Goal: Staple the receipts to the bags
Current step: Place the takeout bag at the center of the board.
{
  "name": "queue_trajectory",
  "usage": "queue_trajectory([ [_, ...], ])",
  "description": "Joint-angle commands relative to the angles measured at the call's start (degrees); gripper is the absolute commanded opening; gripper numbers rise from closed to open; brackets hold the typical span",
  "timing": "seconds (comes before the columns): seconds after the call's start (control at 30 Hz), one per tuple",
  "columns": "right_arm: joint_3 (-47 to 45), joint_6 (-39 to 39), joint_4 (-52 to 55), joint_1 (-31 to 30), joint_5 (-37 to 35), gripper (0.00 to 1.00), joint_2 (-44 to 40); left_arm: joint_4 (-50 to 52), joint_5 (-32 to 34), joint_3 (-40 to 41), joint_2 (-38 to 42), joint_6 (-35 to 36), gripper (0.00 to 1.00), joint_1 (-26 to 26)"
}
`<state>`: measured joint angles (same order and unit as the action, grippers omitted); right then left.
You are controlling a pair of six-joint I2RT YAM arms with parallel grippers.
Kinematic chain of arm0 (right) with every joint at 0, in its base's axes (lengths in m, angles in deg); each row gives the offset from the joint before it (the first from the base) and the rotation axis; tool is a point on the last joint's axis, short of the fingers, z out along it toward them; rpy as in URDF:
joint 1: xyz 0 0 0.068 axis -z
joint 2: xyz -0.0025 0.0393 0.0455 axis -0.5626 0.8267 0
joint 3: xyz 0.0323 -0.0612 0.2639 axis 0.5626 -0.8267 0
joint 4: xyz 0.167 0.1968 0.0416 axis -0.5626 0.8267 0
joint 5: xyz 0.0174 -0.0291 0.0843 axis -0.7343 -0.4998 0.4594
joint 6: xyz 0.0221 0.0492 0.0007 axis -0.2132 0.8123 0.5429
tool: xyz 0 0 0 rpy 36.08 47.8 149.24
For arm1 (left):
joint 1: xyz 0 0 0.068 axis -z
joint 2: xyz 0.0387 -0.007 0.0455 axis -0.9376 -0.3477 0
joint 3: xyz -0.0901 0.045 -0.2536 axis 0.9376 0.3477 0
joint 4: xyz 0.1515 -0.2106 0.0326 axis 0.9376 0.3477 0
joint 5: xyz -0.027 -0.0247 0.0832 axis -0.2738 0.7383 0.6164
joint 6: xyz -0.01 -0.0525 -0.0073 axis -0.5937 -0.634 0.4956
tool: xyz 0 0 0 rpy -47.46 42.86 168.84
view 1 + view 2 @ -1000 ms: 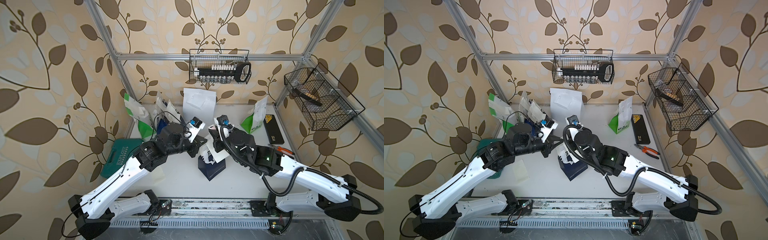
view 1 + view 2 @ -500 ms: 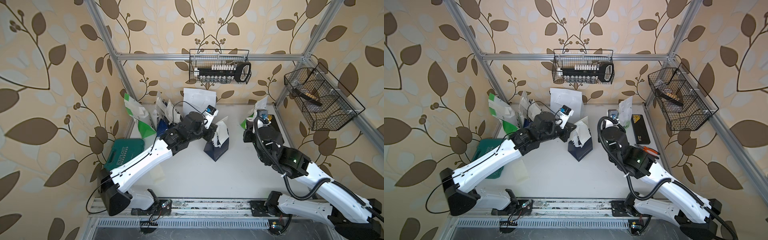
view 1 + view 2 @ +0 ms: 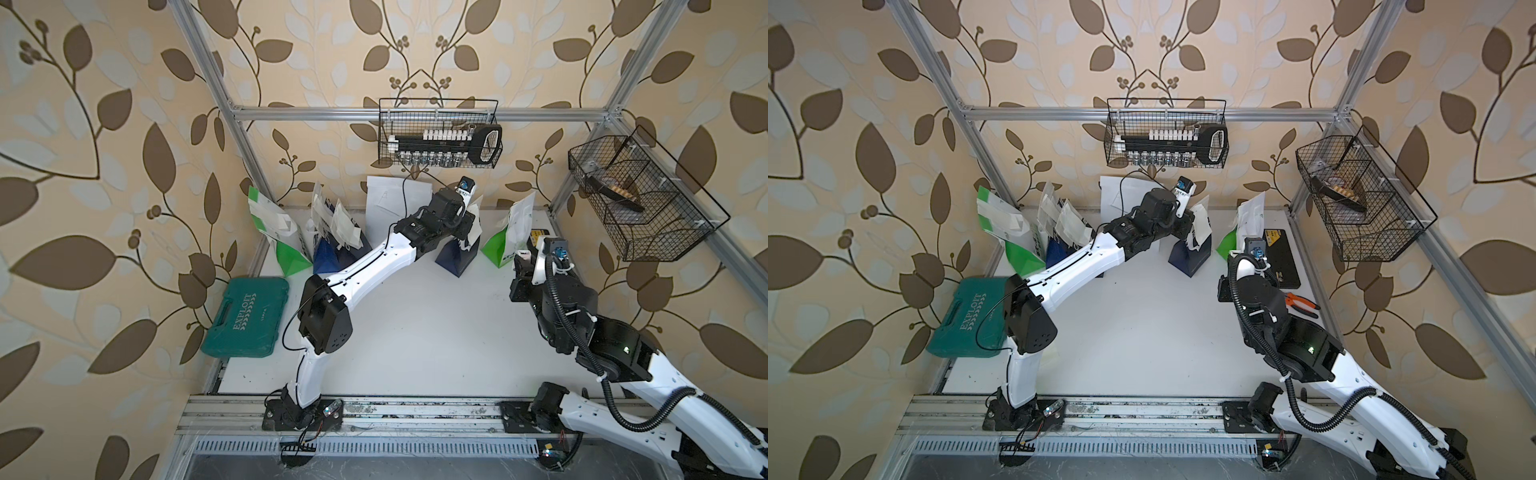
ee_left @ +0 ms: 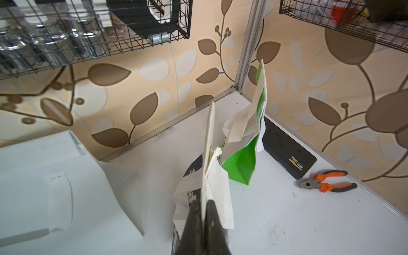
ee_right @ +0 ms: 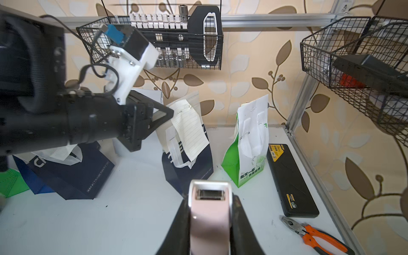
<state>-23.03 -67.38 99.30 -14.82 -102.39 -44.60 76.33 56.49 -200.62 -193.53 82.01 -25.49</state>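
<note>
My left gripper keeps hold of the navy bag now, since that bag is still short of its place, with table showing between it and the green-and-white bag. I should lower the gripper about 4 cm and move it about 4 cm outward first, then let go of the bag.
My left gripper [image 4: 204, 203] is shut on the top edge of a navy bag [image 5: 189, 170], which stands on the table at the back right of centre [image 3: 455, 255]. A lined cream receipt [image 5: 189, 128] hangs down that bag's face, pinched in the same grip [image 4: 218, 183]. My right gripper [image 5: 209, 199] is shut on a pink stapler [image 5: 209, 218], held high and apart from the navy bag, at the table's right side [image 3: 521, 266]. A green-and-white bag [image 5: 249, 154] stands just right of the navy one. More bags with receipts [image 3: 336, 232] lean at the back left.
A white bag [image 3: 386, 199] leans on the back wall. A black case [image 3: 1281, 253] and orange pliers [image 3: 1300, 303] lie by the right edge. A teal tool case [image 3: 245, 318] sits at the left. Wire baskets [image 3: 438, 133] [image 3: 640, 199] hang on the back and right walls.
My left arm has carried the navy bag from the middle of the table to the back right. My right arm has pulled away to the right with the stapler.
</note>
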Motion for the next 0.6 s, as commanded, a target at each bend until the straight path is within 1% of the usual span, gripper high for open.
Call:
queue_trajectory([
  [0.0,-1.00,-0.43,0.31,-0.10,-0.26,0.00,-1.85,0.64,1.49,-6.60,-2.85,-0.07,0.00,-0.39],
  [0.17,-1.35,-0.58,1.13,-0.11,-0.19,0.00,-4.05,5.32,1.92,-16.99,-10.31,-0.50,0.00,-0.31],
  [0.33,-2.10,0.10,2.20,-0.15,-0.03,0.00,-5.61,5.38,-0.50,-18.39,-12.58,-1.63,0.00,-0.22],
  [0.37,-2.23,0.11,2.28,-0.06,0.24,0.00,-5.88,5.85,-1.12,-18.80,-13.04,-1.80,0.02,-0.22],
  [0.43,-2.23,0.24,2.62,-0.05,0.19,0.00,-6.10,6.25,-2.07,-19.06,-13.29,-2.35,0.14,-0.21],
  [0.5,-2.13,0.34,2.98,-0.13,0.23,0.00,-6.11,5.85,-2.98,-18.54,-13.03,-3.08,0.34,-0.19],
  [0.57,-2.15,0.64,3.12,-0.07,0.79,0.00,-6.11,5.45,-3.62,-18.34,-12.46,-3.43,0.44,-0.22],
])
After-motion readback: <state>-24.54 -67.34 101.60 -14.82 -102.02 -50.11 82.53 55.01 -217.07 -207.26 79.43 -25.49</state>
